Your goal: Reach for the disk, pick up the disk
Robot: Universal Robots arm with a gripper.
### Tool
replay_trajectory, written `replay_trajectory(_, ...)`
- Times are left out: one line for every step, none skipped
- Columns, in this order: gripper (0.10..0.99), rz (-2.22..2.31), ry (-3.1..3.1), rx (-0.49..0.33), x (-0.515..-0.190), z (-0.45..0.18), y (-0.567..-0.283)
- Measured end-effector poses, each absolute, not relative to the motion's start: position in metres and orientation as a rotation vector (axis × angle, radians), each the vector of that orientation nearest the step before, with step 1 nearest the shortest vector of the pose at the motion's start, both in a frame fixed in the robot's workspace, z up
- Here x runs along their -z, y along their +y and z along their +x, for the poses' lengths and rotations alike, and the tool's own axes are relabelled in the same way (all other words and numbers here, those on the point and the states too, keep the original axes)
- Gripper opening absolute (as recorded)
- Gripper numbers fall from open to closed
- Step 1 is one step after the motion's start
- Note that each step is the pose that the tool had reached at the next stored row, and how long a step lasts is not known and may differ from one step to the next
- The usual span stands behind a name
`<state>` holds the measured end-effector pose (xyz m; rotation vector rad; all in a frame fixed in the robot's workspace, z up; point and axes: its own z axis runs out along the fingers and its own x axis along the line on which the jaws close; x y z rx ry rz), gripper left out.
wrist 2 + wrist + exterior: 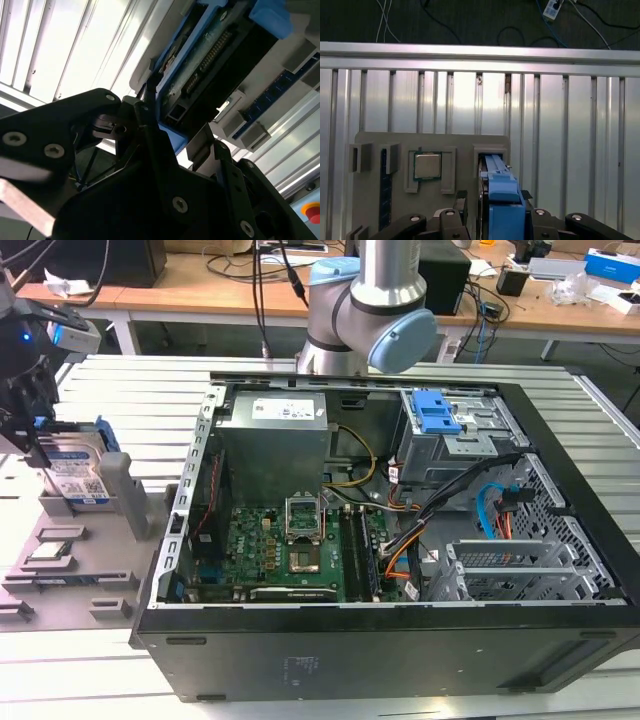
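Note:
My fingers are on both sides of the disk's blue bar in the wrist view, so my gripper should close on the disk.
The disk [75, 475] is a silver hard drive with a white-and-blue label and blue side rails. It stands on edge in a slot of the grey holder [122, 490] at the exterior view's left. My gripper [33, 435] has come down over its upper edge and straddles it. The first wrist view looks down the disk's blue rail [502, 197], which lies in the middle of the gripper [492, 201]. In the second wrist view the disk's connector edge [210, 60] runs just beyond the gripper [175, 122].
The grey holder [460, 142] also carries a small square processor chip [427, 166] and a memory stick [383, 185]. An open computer case [560, 570] with a blue-latched drive cage [435, 415] fills the middle of the slatted metal table [130, 390]. Cluttered desks stand behind.

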<state>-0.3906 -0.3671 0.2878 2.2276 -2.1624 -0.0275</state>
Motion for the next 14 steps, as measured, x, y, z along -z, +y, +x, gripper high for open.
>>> replay_trajectory(0.498, 2.228, -2.163, 0.027, -0.2877, -0.3905, -0.3671)
replay_trajectory(0.498, 2.228, -2.163, 0.027, -0.2877, -0.3906, -0.3671)
replay_trajectory(0.482, 2.228, -2.163, 0.027, -0.2877, -0.3905, -0.3671)
replay_trajectory(0.416, 2.228, -2.162, 0.027, -0.2877, -0.3904, -0.3671)
replay_trajectory(0.369, 2.228, -2.162, 0.027, -0.2877, -0.3904, -0.3671)
replay_trajectory(0.369, 2.228, -2.162, 0.027, -0.2877, -0.3904, -0.3671)
replay_trajectory(0.369, 2.228, -2.163, 0.028, -0.2876, -0.3904, -0.3671)
replay_trajectory(0.369, 2.228, -2.163, 0.028, -0.2876, -0.3903, -0.3671)
replay_trajectory(0.369, 2.228, -2.163, 0.028, -0.2877, -0.3903, -0.3671)
replay_trajectory(0.369, 2.228, -2.163, 0.027, -0.2876, -0.3903, -0.3671)
replay_trajectory(0.369, 2.228, -2.163, 0.028, -0.2876, -0.3902, -0.3671)
replay_trajectory(0.369, 2.228, -2.163, 0.027, -0.2876, -0.3902, -0.3671)
replay_trajectory(0.369, 2.228, -2.163, 0.028, -0.2876, -0.3902, -0.3671)
replay_trajectory(0.369, 2.228, -2.163, 0.027, -0.2876, -0.3901, -0.3671)
